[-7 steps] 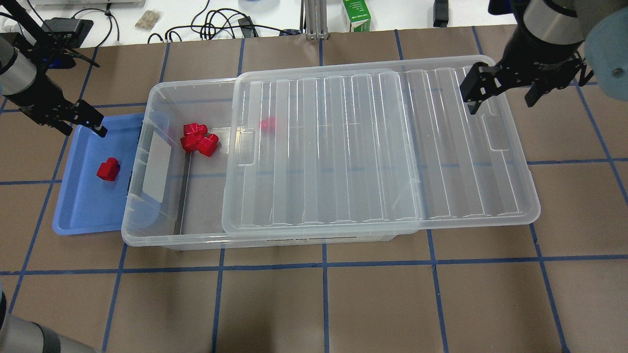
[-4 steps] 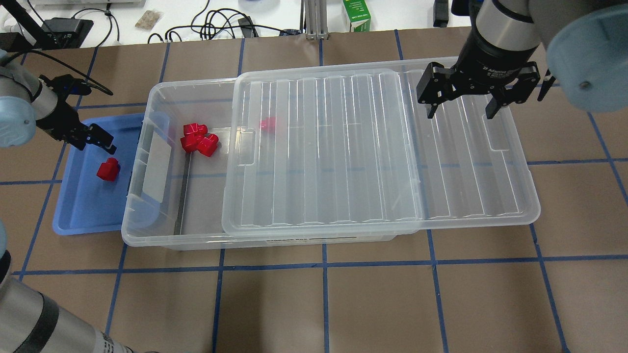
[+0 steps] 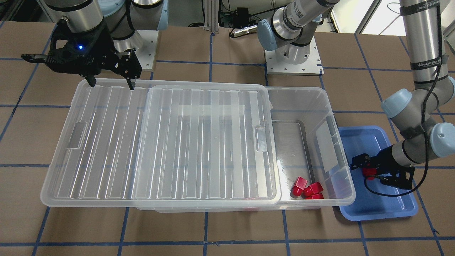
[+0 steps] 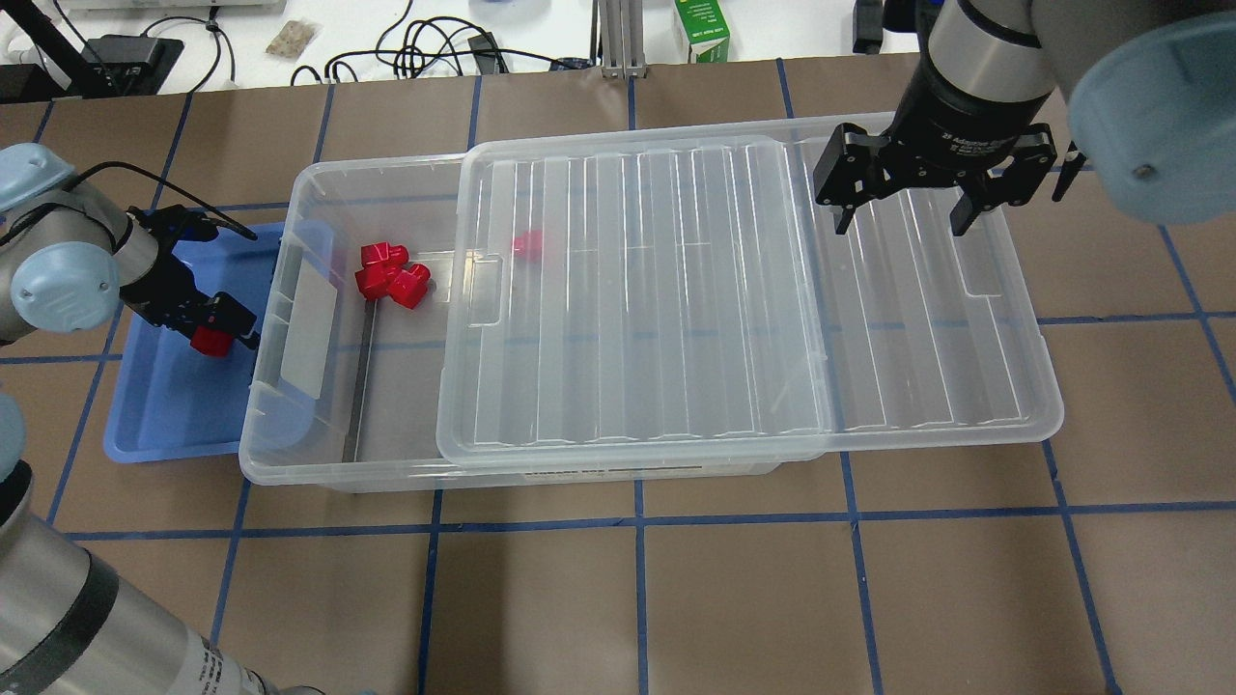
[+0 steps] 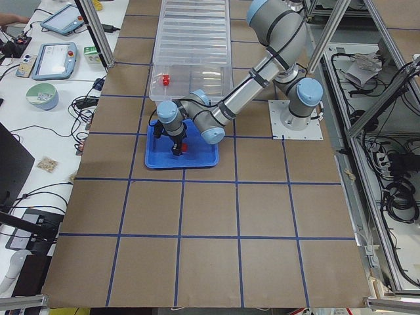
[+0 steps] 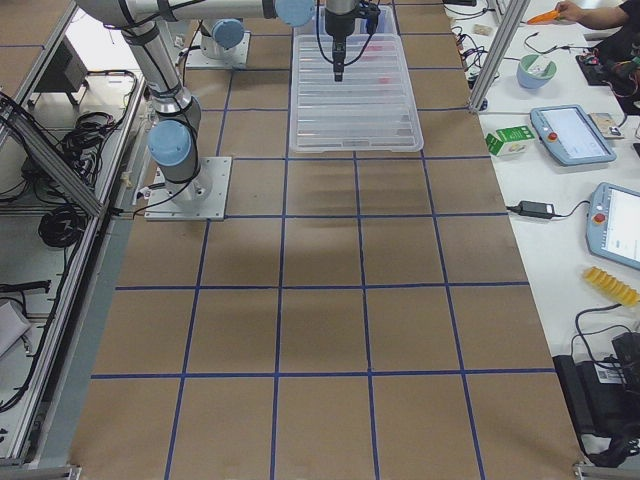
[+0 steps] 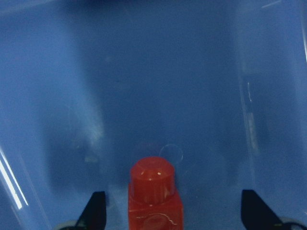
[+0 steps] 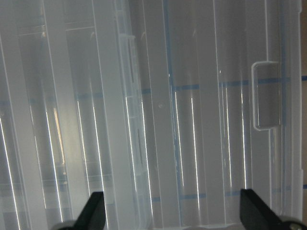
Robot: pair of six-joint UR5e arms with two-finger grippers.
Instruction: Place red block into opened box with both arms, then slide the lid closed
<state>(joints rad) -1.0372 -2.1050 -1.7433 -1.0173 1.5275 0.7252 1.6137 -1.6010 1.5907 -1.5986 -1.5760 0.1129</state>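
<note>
My left gripper grips the red block by its square body (image 3: pixel 369 172) next, to get it into the opened box (image 3: pixel 298 145).
A red block (image 4: pixel 207 342) lies in the blue tray (image 4: pixel 164 415) to the left of the box (image 4: pixel 290 471). My left gripper (image 4: pixel 218 326) is low in the tray and open, and the red block (image 7: pixel 154 191) sits between its fingertips (image 7: pixel 96 211). Several more red blocks (image 4: pixel 391 270) lie inside the box's uncovered left end. The ribbed lid (image 4: pixel 734 290) rests on the box, shifted right so it overhangs. My right gripper (image 4: pixel 903 217) hovers open above the lid's far right part (image 8: pixel 192 120), touching nothing.
The tray (image 3: pixel 376 209) butts against the box's short end wall (image 3: pixel 334 149). Cables, a green carton (image 4: pixel 702 29) and tablets lie beyond the table's far edge. Brown table surface with blue tape lines surrounds the box.
My left gripper has come down into the tray until its fingers straddle the red block. My right gripper swung left over the lid, then hardly moved.
</note>
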